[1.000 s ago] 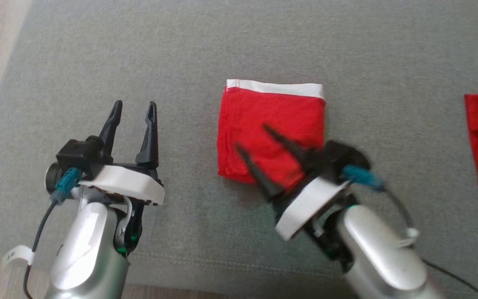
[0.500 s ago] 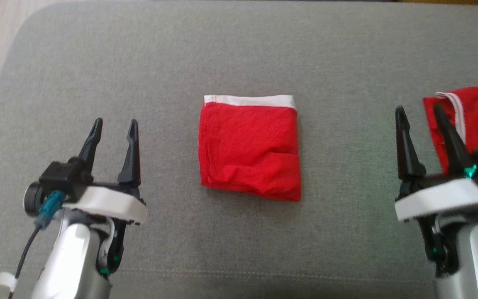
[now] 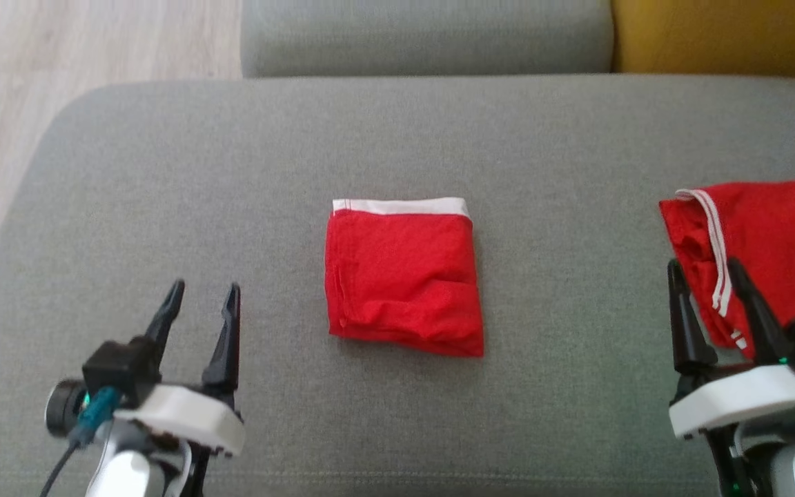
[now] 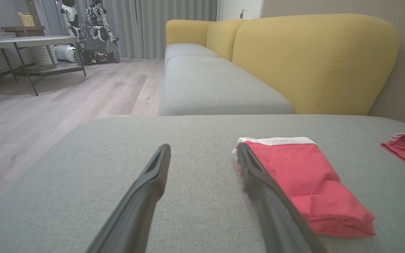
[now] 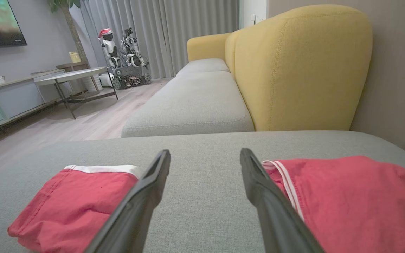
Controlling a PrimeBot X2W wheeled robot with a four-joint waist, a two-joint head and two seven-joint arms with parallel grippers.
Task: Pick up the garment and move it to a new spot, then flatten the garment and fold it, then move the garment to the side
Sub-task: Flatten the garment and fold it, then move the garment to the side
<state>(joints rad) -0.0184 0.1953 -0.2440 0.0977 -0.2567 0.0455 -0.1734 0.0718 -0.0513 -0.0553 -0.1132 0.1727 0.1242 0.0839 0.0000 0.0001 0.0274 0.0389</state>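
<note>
Next, my right gripper takes the red garment (image 3: pixel 386 265) by its creased side fold below the waistband (image 3: pixel 467 290) to bring the garment to a new spot.
A red garment (image 3: pixel 401 276) with a white waistband lies folded into a neat square in the middle of the grey cushion (image 3: pixel 163 172). It appears too in the left wrist view (image 4: pixel 304 179) and the right wrist view (image 5: pixel 72 200). My left gripper (image 3: pixel 204 290) is open and empty, off to the garment's left above the cushion. My right gripper (image 3: pixel 705 269) is also open and empty, well to the garment's right. In the wrist views, both the left gripper (image 4: pixel 203 149) and the right gripper (image 5: pixel 205 154) have bare cushion between their fingers.
A second red garment (image 3: pixel 770 235) with white stripes lies loose at the cushion's right end, just beyond my right fingers. A yellow sofa back (image 4: pixel 311 59) and another grey seat stand behind. Wooden floor (image 3: pixel 59 41) lies to the left, with a table (image 4: pixel 23 42) farther off.
My right gripper has drawn back off the folded garment and swung right, beside the second garment. The head camera has shifted, showing more of the sofa. The folded garment stays put.
</note>
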